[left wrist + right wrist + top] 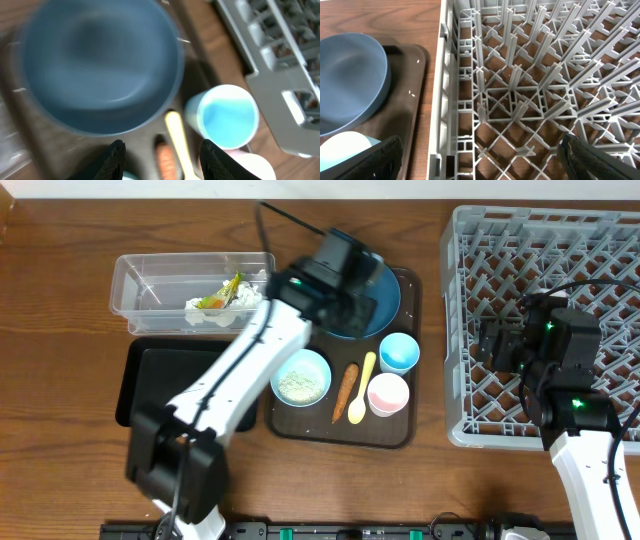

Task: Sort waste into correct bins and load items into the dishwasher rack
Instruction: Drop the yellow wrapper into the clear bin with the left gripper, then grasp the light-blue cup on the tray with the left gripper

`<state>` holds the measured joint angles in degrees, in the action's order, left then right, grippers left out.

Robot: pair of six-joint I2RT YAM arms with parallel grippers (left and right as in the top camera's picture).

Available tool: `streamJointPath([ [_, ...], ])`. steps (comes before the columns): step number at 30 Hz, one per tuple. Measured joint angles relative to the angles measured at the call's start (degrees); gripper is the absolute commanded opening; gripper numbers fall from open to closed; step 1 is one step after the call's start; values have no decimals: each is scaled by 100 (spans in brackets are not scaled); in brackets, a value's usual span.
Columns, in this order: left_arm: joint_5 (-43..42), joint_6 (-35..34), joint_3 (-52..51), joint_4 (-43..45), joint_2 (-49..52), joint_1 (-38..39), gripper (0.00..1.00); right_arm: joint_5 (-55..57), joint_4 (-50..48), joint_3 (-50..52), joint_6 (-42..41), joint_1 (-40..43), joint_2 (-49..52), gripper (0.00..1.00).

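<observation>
I should grab the light blue cup with my left gripper by its rim on the side away from the rack, so its base stays free for my right gripper.
The clear tub [150,280] holds crumpled tissue and a yellow wrapper [222,302]. The black tray [150,385] lies in front of it. The dark blue plate [387,305], a bowl of white rice [302,376], the carrot stick [345,392], yellow spoon [362,388], light blue cup [399,352] and pink cup [388,394] sit on a brown serving tray [340,430]. My left gripper [162,160] is open above the plate [100,65], with nothing between its fingers. My right gripper [480,160] is open and empty over the rack's [520,90] left edge.
The grey rack [600,240] fills the right side and holds nothing in view. The left arm crosses the serving tray's left part and the black tray. The light blue cup [227,117] stands beside the rack's left edge [280,60]. Wooden tabletop [60,270] at the left.
</observation>
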<state>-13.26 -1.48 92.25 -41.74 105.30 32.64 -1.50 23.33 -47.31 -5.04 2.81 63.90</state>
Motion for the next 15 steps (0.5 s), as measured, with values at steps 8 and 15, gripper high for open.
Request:
streamJointPath([
  [8, -11, 0, -7, 57, 706, 439, 50, 0, 0, 0, 0, 0, 0, 98],
  [15, -15, -39, -9, 267, 1200, 638, 24, 0, -2, 0, 0, 0, 0, 98],
])
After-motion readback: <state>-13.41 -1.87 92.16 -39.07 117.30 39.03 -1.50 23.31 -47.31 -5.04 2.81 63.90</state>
